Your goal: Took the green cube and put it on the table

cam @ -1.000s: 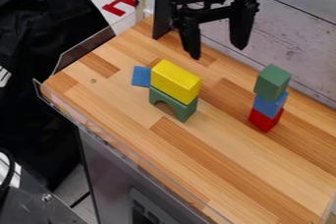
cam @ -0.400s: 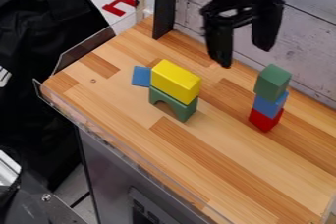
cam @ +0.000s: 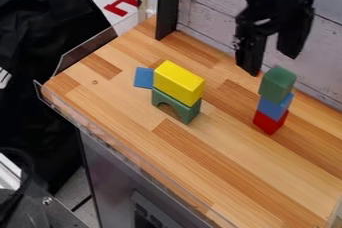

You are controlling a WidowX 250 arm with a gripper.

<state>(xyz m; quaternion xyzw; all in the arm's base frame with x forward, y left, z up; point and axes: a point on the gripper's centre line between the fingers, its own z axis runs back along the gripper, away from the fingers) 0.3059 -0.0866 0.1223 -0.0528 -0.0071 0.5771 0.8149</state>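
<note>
I should next take hold of the green cube by its opposite sides with my gripper, and then I will put the cube on the tabletop.
My black gripper hangs open at the upper right, its two fingers apart with nothing between them. Just below it stands the green cube, on top of a stack. Under the cube is a blue block, and a red block forms the base on the wooden table. The left fingertip is close to the cube's upper left side; whether they touch I cannot tell.
Left of the stack, a yellow block lies on a green arch block. A flat blue piece is beside them. A whitish plank wall and a black post bound the back; a clear rim runs along the front-left edge.
The gripper has moved right and a little down, from behind the yellow block to above the stack. The blocks have stayed put.
</note>
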